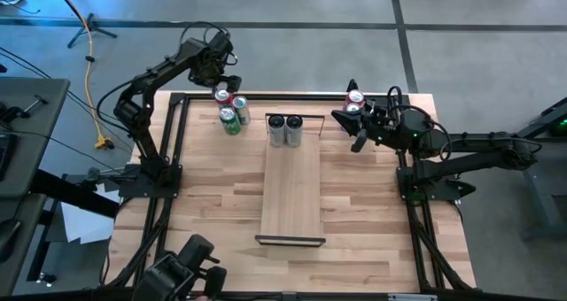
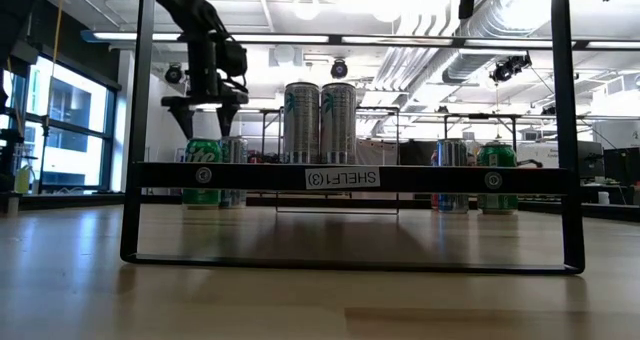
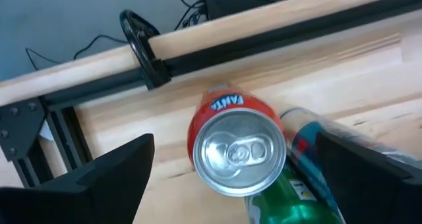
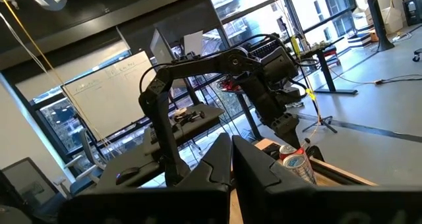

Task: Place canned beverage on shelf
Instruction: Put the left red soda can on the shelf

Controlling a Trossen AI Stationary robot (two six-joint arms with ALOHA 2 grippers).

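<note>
I would miss if I closed my left gripper now, because its fingers are above the orange can's top [image 1: 223, 96] [image 3: 239, 151]. I need to lower it first, then close it.
An orange can [image 3: 236, 148] stands upright at the table's far left with a green can [image 3: 283, 199] and a silver can [image 3: 315, 143] beside it; the high view shows these three cans [image 1: 231, 106] together. My left gripper [image 3: 234, 145] hangs open just above them, pointing down, with one finger on each side of the orange can's top; the low view shows this gripper [image 2: 205, 108] above the cans. Two tall silver cans [image 1: 285, 129] stand on the far end of the shelf [image 1: 292, 190]. My right gripper [image 1: 338, 117] is shut and holds nothing, right of the shelf's far end.
Two more cans [image 1: 354, 104] stand at the far right, close behind my right gripper. A dark metal frame [image 1: 168, 159] runs along the table's edges. The shelf's near end frame [image 2: 340, 177] carries a label. Bare tabletop lies on both sides of the shelf.
</note>
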